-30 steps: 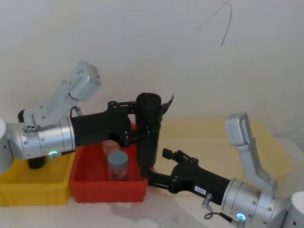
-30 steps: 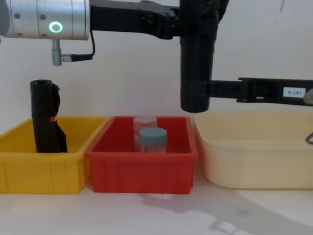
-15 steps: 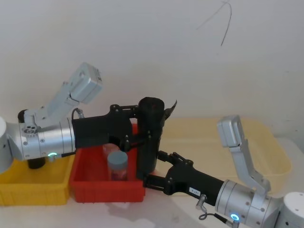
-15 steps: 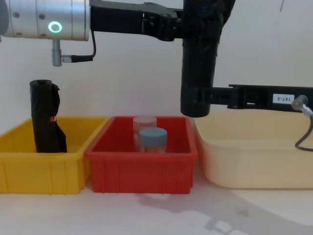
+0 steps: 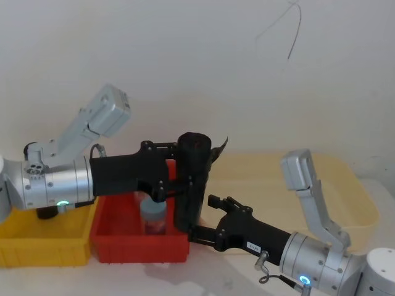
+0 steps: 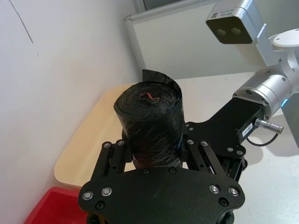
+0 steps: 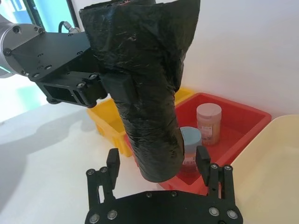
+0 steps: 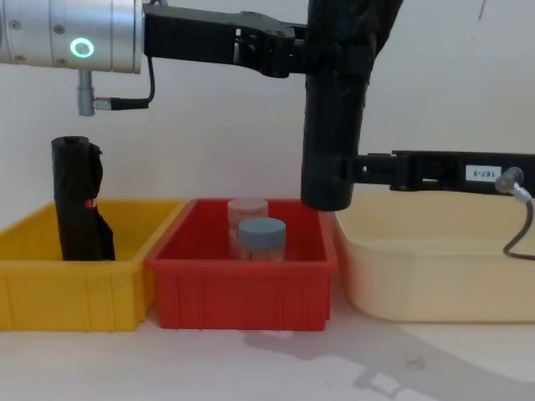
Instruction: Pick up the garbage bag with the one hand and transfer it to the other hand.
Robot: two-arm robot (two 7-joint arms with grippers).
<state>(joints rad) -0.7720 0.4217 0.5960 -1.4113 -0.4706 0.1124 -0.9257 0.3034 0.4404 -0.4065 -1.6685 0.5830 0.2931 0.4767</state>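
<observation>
My right gripper grabs the garbage bag (image 8: 334, 125) by its bare lower end (image 8: 327, 177) next, since my left gripper's fingers already cover the bag's upper part.
The garbage bag (image 5: 191, 179), a tall black crinkly roll with a loose flap at its top, hangs over the right end of the red bin, slightly tilted. My left gripper (image 5: 185, 166), with the green ring, is shut on its upper part (image 6: 149, 116). My right gripper (image 7: 158, 161), with the blue ring, reaches in from the right. It is open, with one finger on each side of the bag's lower end (image 7: 154, 154) and a gap on both sides. In the chest view the bag (image 8: 334, 125) hangs from the left gripper (image 8: 313, 54), and the right gripper (image 8: 347, 171) is level with its bottom.
Under the bag, a red bin (image 8: 242, 292) holds a blue-lidded jar (image 8: 261, 238) and a clear one. A yellow bin (image 8: 50, 292) on the left holds another black roll with a red mark (image 8: 79, 200). A cream tub (image 8: 435, 276) stands on the right.
The left gripper has lowered the bag a little and tilted its bottom leftward. The right gripper has moved down and left, so its fingers now flank the bag's lower end.
</observation>
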